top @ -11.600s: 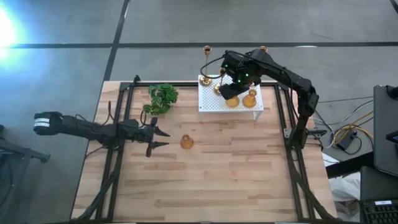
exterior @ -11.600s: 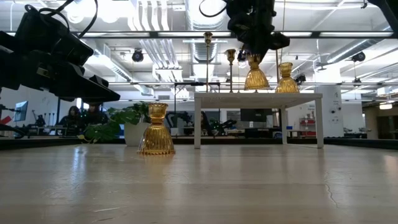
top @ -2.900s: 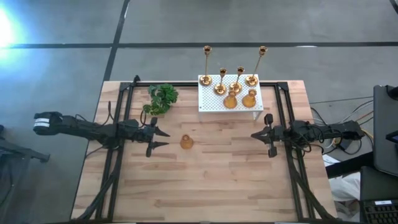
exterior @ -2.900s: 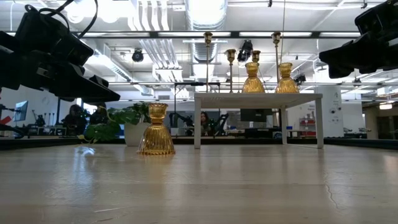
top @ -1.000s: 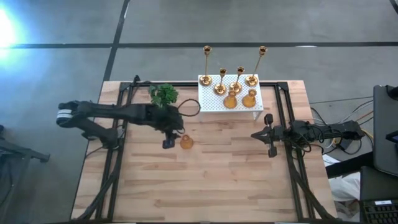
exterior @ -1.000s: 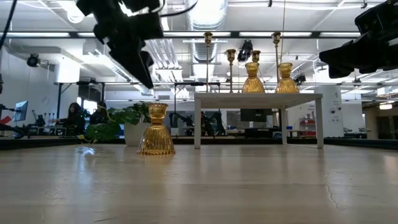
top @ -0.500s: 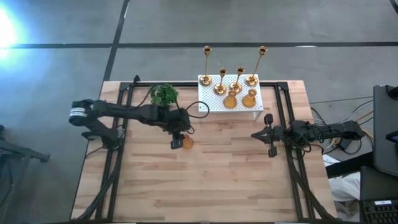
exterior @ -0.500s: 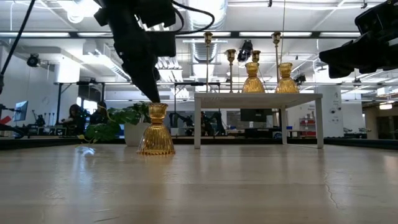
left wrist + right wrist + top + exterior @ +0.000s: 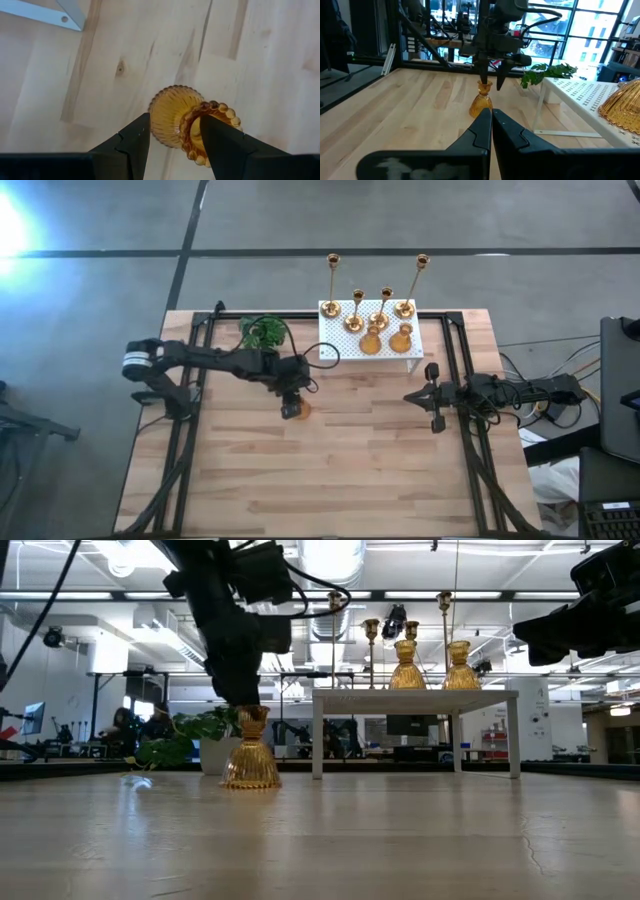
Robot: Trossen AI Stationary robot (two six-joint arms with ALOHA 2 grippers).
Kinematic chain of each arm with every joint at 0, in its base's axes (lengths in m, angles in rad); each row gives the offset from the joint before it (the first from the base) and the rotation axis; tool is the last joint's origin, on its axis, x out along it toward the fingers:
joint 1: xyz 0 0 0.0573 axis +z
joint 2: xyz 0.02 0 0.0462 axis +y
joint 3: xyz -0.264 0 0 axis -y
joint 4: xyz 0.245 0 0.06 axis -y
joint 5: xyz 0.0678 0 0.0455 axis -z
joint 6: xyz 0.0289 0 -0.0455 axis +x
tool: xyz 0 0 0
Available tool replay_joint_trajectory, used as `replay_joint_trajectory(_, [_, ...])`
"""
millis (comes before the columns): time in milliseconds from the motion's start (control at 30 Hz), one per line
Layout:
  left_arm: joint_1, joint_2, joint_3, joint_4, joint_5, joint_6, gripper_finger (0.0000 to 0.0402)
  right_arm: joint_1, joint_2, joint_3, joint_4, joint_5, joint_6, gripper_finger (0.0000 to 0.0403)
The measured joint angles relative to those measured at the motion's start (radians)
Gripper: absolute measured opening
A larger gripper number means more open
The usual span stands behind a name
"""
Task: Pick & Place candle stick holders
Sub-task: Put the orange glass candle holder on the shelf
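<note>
My left gripper should close on the holder now and would hold it. One fingertip reaches into the beaded rim (image 9: pixel 189 131), and the other is just outside the rim, above the ribbed base.
One squat amber-gold candle stick holder (image 9: pixel 300 409) stands upright on its wide base on the wooden table, and also shows in the low view (image 9: pixel 250 752). My left gripper (image 9: pixel 174 142) is open and points down over it. One of its fingertips reaches into the holder's beaded top (image 9: pixel 209 131) and the other is outside it; I cannot tell whether they touch it. Two more squat holders (image 9: pixel 386 340) and several thin-stemmed ones (image 9: pixel 368 300) stand on the white perforated shelf (image 9: pixel 338 346). My right gripper (image 9: pixel 491 121) is shut and empty near the table's right edge (image 9: pixel 428 396).
A green leafy plant (image 9: pixel 262 332) stands at the back left of the white shelf. Dark frame rails (image 9: pixel 185 430) run along the table's left and right sides. Bare wood lies in front of the lone holder.
My left gripper has gone toward the table's right edge and down to the lone squat holder, and one of its fingertips is now inside the holder's top, with the other outside it. The holder has stayed where it was.
</note>
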Motion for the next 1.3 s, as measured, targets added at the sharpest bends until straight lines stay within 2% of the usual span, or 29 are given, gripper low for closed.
replay_joint_trajectory(100, [0.005, 0.005, 0.000, 0.005, 0.017, -0.001, 0.0170, 0.000, 0.000, 0.000, 0.000, 0.000, 0.000, 0.0008])
replay_joint_trajectory(200, [0.006, 0.005, 0.000, 0.011, 0.026, -0.014, 0.0147, 0.000, 0.000, 0.000, 0.000, 0.000, 0.000, 0.0008])
replay_joint_trajectory(467, [0.010, 0.004, -0.001, 0.018, 0.041, -0.018, 0.0038, 0.000, 0.000, 0.000, 0.000, 0.000, 0.000, 0.0008])
replay_joint_trajectory(767, [0.012, 0.005, -0.001, 0.028, 0.034, -0.015, 0.0037, 0.000, 0.000, 0.000, 0.000, 0.000, 0.000, 0.0008])
replay_joint_trajectory(1100, [0.022, -0.021, -0.003, -0.002, 0.102, -0.036, 0.0035, 0.000, 0.000, 0.000, 0.000, 0.000, 0.000, 0.0008])
replay_joint_trajectory(1300, [0.043, -0.032, 0.080, -0.063, 0.122, -0.045, 0.0033, 0.000, 0.000, 0.000, 0.000, 0.000, 0.000, 0.0008])
